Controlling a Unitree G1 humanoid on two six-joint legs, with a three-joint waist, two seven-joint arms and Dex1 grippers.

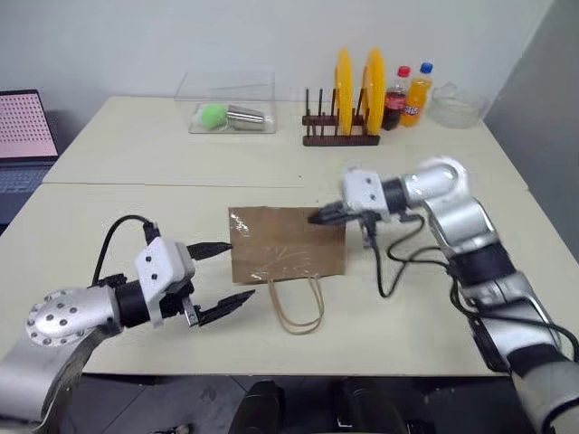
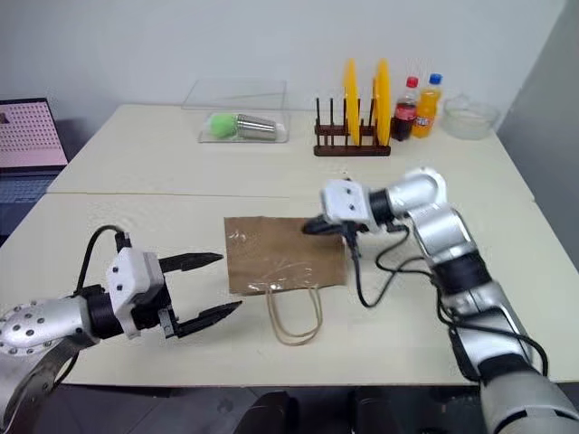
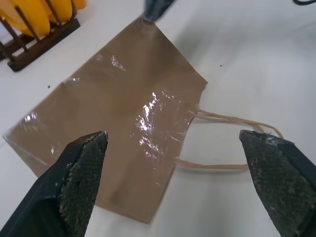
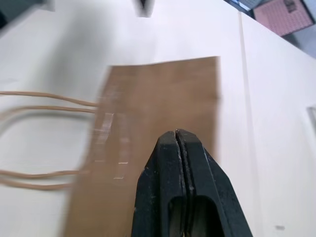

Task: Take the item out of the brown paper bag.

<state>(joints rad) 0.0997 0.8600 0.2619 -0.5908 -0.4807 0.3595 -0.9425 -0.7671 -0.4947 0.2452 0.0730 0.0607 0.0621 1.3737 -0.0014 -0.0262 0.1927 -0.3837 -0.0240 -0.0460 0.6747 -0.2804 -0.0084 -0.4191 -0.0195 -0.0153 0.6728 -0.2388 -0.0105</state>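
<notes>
My left gripper will next grab the paper bag (image 1: 288, 244) by its loop handle (image 1: 303, 327), which lies slack past the edge of the bag, because the bag is lying flat on the table.
The brown paper bag (image 1: 288, 244) lies flat on the table, its two tan loop handles (image 1: 298, 312) trailing toward the table's near edge. The bag is visible. My left gripper (image 1: 240, 269) hovers just left of the bag's near left corner, open wide and pointing at the bag; in the left wrist view its fingers (image 3: 81, 168) frame the bag (image 3: 123, 108). My right gripper (image 1: 314, 217) is shut, its tip at the bag's far right corner. The right wrist view shows nothing between its closed fingertips (image 4: 177, 134), with the bag (image 4: 163, 94) beyond them.
At the back stand a wooden rack with yellow plates (image 1: 342, 127), a cola bottle (image 1: 394, 98), an orange soda bottle (image 1: 417, 93) and a glass bowl (image 1: 457, 104). A clear box (image 1: 231, 113) sits back centre. A laptop (image 1: 23, 136) is far left.
</notes>
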